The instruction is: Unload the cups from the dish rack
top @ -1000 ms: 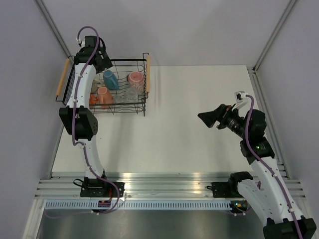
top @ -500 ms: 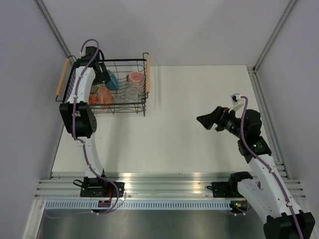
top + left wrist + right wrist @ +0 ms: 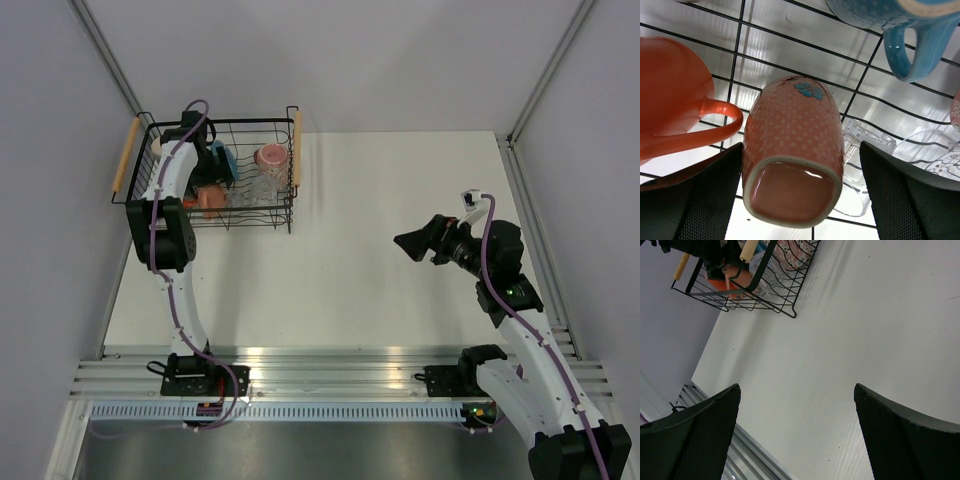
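Next, my left gripper holds the cup by the sides near its base [image 3: 792,145], which leaves the salmon-pink cup's rim free for my right gripper.
The black wire dish rack [image 3: 292,175] stands at the table's far left. My left gripper [image 3: 205,168] reaches down into it, jaws open. In the left wrist view a salmon-pink patterned cup [image 3: 792,150] with a blue flower stands upside down between my fingers [image 3: 705,200], with a gap on the right side. An orange mug [image 3: 670,100] lies to its left, a blue mug [image 3: 910,30] beyond it, a clear glass [image 3: 865,165] to its right. A pink cup [image 3: 270,156] sits at the rack's right. My right gripper [image 3: 415,242] is open and empty above the table.
The rack has wooden bar handles on its left [image 3: 124,155] and right [image 3: 297,148] sides. The right wrist view shows the rack [image 3: 770,295] far off and white table [image 3: 840,365] below the open gripper [image 3: 797,430]. Grey walls enclose the table.
My left gripper has come from the rack's back-left corner down over the cups and now straddles the salmon-pink cup. My right arm lowered slightly, then held.
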Robot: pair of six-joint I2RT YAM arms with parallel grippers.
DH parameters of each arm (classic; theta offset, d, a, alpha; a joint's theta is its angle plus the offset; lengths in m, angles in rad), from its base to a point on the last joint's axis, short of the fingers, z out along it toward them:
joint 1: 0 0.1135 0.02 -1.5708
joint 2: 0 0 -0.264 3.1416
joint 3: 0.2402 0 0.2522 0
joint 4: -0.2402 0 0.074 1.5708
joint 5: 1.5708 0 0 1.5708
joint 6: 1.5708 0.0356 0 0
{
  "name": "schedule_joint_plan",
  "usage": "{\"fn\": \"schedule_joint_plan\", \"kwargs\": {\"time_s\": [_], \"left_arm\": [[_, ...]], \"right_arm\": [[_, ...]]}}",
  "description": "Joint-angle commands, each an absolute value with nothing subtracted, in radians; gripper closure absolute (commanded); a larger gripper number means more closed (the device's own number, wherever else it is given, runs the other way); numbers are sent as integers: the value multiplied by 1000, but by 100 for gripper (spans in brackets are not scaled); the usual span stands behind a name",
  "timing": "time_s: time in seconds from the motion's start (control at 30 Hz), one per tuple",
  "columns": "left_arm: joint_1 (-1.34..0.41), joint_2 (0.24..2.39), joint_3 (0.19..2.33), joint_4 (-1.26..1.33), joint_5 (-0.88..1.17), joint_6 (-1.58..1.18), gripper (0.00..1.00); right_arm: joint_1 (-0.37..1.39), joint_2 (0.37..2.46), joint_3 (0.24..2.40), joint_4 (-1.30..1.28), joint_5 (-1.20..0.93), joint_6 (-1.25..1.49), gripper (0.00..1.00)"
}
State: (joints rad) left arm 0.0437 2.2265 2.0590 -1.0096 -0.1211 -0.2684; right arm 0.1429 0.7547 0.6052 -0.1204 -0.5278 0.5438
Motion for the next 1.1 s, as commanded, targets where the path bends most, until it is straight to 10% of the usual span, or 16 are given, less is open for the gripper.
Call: {"fn": "schedule_joint_plan", "kwargs": {"time_s": [0.0,0.3,0.5,0.63,1.07], "left_arm": [[48,2206,2033,-994,-81,-222,3],[48,2194,1985,-992,-133,-235,16],[48,2169,1991,-991,-135,-245,53],[45,2142,1999,-992,-135,-256,97],[-43,1956,2082,-1006,-207,-302,98]], "right_arm": [[146,749,597,-90,-549,526,2],[147,744,589,-87,-537,525,2],[146,742,588,-91,-531,525,2],[147,744,588,-91,-531,526,2],[146,753,592,-97,-517,526,2]]}}
